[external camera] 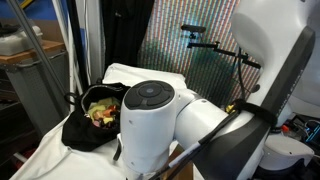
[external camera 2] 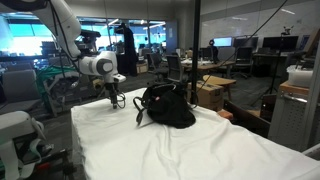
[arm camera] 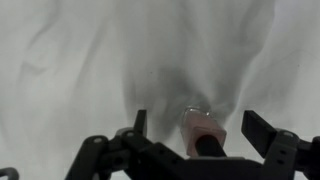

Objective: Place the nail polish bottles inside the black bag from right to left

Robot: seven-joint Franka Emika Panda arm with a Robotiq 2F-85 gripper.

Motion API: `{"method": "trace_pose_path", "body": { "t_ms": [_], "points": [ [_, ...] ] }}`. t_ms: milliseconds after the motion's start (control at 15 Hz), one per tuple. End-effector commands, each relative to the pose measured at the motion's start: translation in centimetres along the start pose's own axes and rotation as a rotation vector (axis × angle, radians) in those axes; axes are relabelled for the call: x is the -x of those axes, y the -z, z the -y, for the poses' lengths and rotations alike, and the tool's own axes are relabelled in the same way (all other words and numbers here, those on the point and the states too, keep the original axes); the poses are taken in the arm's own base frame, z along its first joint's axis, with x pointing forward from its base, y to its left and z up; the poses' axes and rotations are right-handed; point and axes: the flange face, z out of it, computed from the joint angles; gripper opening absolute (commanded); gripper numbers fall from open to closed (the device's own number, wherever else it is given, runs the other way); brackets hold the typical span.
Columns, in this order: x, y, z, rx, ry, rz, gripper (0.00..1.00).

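Note:
My gripper should close on the nail polish bottle now: the bottle is between my open fingers, so they would hold it if I closed now.
In the wrist view a small nail polish bottle with a pale pink body and a black cap stands on the white cloth, right between my open gripper. The left finger and right finger stand apart from the bottle on either side. The black bag slumps on the table to the right of the gripper in an exterior view. From the opposite camera the black bag shows a yellow-green inside with colourful items, and my arm hides the gripper. No further bottles show.
A wrinkled white cloth covers the table, with its edges at the left and front. A screen with multicoloured stripes stands behind the table. Office desks and a cardboard box lie beyond the far side.

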Motion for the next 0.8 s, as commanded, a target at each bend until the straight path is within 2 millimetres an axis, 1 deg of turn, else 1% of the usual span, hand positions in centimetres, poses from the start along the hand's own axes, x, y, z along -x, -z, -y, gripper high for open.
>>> {"method": "trace_pose_path", "body": {
  "t_ms": [0,467,533,733],
  "points": [
    [-0.13,-0.06,-0.22,-0.021,0.009,0.003,0.67],
    [-0.29,-0.17,-0.26,-0.016,0.011,-0.001,0.19],
    [-0.34,-0.2,-0.3,-0.016,0.009,-0.001,0.15],
    [-0.35,0.11,-0.4,-0.009,0.007,-0.003,0.15]
  ]
}}
